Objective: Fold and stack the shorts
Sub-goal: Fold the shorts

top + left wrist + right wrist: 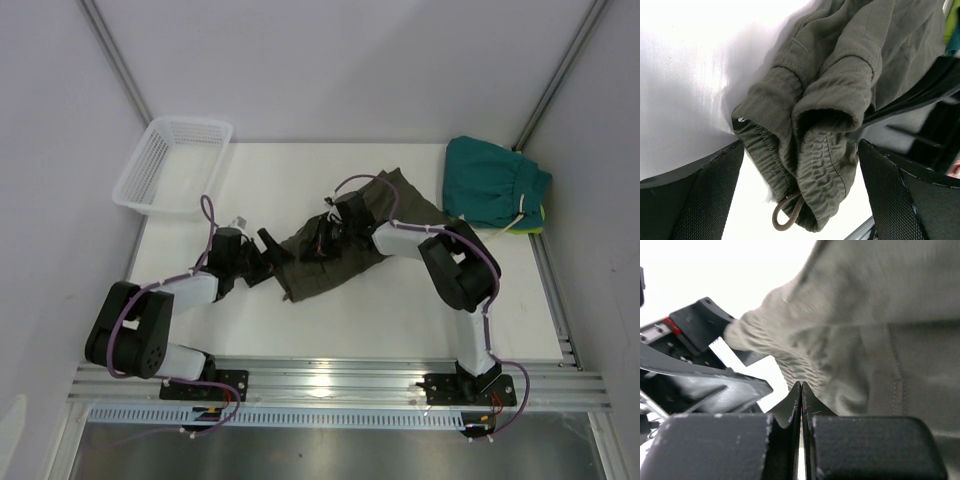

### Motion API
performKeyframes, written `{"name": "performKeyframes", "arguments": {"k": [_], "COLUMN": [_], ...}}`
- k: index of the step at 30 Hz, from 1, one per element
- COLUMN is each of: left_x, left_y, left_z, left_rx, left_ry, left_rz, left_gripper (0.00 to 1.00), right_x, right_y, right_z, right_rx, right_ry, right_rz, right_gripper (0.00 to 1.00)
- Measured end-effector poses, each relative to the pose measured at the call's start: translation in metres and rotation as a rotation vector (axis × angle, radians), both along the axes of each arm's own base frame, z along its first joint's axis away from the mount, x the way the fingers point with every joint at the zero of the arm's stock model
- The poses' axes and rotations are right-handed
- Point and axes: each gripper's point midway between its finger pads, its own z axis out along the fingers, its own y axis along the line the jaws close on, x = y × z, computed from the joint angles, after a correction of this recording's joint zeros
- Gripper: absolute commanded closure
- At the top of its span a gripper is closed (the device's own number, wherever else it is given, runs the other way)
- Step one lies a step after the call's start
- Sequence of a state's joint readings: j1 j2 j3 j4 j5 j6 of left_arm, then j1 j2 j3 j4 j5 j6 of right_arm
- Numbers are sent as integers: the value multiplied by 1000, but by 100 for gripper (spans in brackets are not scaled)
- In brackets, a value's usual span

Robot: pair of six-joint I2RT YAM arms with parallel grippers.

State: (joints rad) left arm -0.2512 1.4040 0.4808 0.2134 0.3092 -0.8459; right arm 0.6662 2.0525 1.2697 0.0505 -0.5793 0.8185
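The left gripper should grab the olive-green shorts (pixel 345 245) by the bunched waistband end (pixel 287 262) next, so the rest stays free to spread and fold.
The olive-green shorts (pixel 345 245) lie crumpled at the table's middle. In the left wrist view their waistband (pixel 822 165) is bunched and folded over, with a dark drawstring loop (pixel 787 212) hanging below it. My left gripper (pixel 272 250) is open at the shorts' left end, and the waistband sits between its fingers (pixel 700 200) without being pinched. My right gripper (pixel 322 240) is shut, low on the shorts. Its tips (pixel 801 390) press against the cloth (pixel 880 340), and no cloth shows between them. The folded teal pair (pixel 495 183) with a white drawstring lies at the far right.
A white plastic basket (pixel 172 165) stands at the far left corner. A yellow-green cloth edge (pixel 537 222) shows under the teal pair. A metal rail (pixel 340 385) runs along the near edge. The two grippers are very close together.
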Motion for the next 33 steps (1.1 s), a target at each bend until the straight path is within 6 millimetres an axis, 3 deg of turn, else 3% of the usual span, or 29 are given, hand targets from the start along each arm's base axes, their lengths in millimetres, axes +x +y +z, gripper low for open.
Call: {"name": "performKeyframes", "arguments": {"k": [6, 12, 17, 27, 31, 33], "left_x": [-4, -7, -8, 3, 5, 3], "left_y": [3, 3, 0, -27, -31, -31], "left_z": [0, -2, -3, -4, -4, -7], "left_rx": [12, 34, 44, -9, -26, -29], "left_ry": [-10, -6, -4, -14, -25, -25], "left_rz": [5, 9, 13, 0, 0, 4], "left_gripper": [2, 2, 2, 4, 17, 32], "right_x": [16, 27, 16, 8, 8, 8], "right_y": [-2, 1, 2, 12, 14, 14], "right_z": [12, -10, -39, -39, -39, -39], "right_rx": [-11, -85, -140, -145, -139, -137], "right_ry": [-31, -43, 1, -21, -18, -14], "right_rz": [-25, -6, 21, 46, 42, 39], "right_gripper": [100, 100, 100, 100, 100, 100]}}
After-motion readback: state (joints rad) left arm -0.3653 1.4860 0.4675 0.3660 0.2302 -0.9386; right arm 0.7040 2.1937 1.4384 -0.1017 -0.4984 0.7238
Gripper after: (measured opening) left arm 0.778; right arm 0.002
